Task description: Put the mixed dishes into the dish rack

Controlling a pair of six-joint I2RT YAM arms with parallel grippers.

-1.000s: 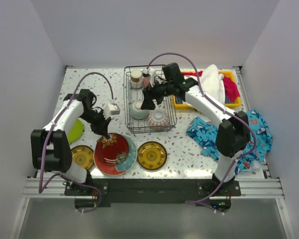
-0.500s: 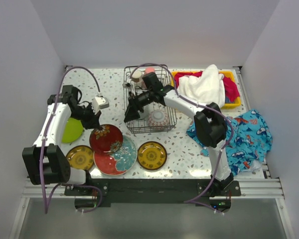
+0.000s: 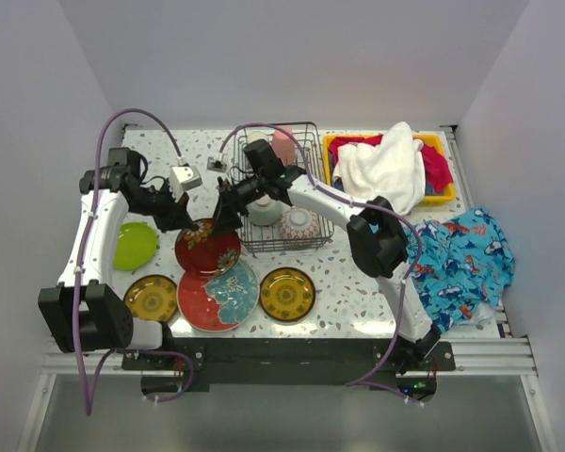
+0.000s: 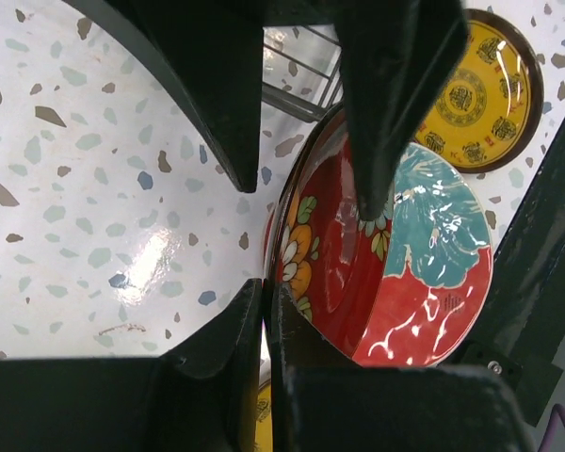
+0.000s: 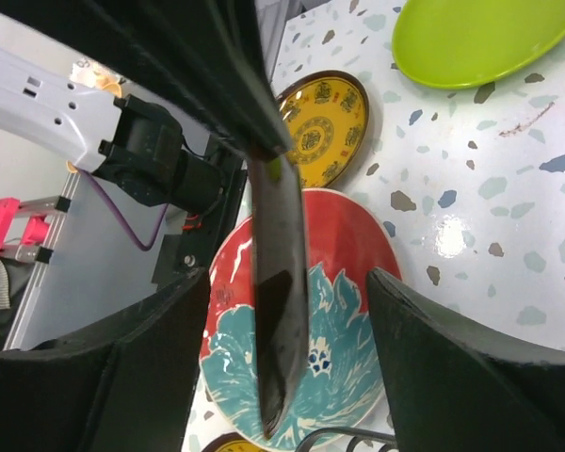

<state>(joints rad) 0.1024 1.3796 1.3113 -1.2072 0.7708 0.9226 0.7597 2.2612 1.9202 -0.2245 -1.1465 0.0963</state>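
I should close my right gripper now. Closing now would hold the held plate. The plate's dark edge is between both fingers and reaches past them toward the palm.
My left gripper [image 3: 184,218] [image 4: 264,287] is shut on the rim of a small red floral plate [image 3: 207,248] [image 4: 325,273] and holds it tilted above the red teal-rimmed plate [image 3: 218,299] [image 4: 433,282] [image 5: 344,377]. My right gripper [image 3: 228,212] [image 5: 287,278] is open, its fingers on either side of the held plate's dark far edge [image 5: 278,320], apart from it. The wire dish rack [image 3: 284,250] [image 4: 301,80] stands just right of the held plate and holds a pink cup [image 3: 282,143], a pale bowl [image 3: 264,211] and a patterned bowl [image 3: 299,224].
A lime-green plate [image 3: 134,245] [image 5: 480,38] and an amber plate [image 3: 151,297] [image 5: 325,122] lie at the left. A second amber plate [image 3: 286,293] [image 4: 480,94] lies in front of the rack. A yellow bin [image 3: 435,141] of cloths and a blue fish-print cloth [image 3: 461,264] are at the right.
My left gripper has lifted the red floral plate off the red teal-rimmed plate and carried it toward the rack. My right arm has swung left out of the rack to the plate's far edge.
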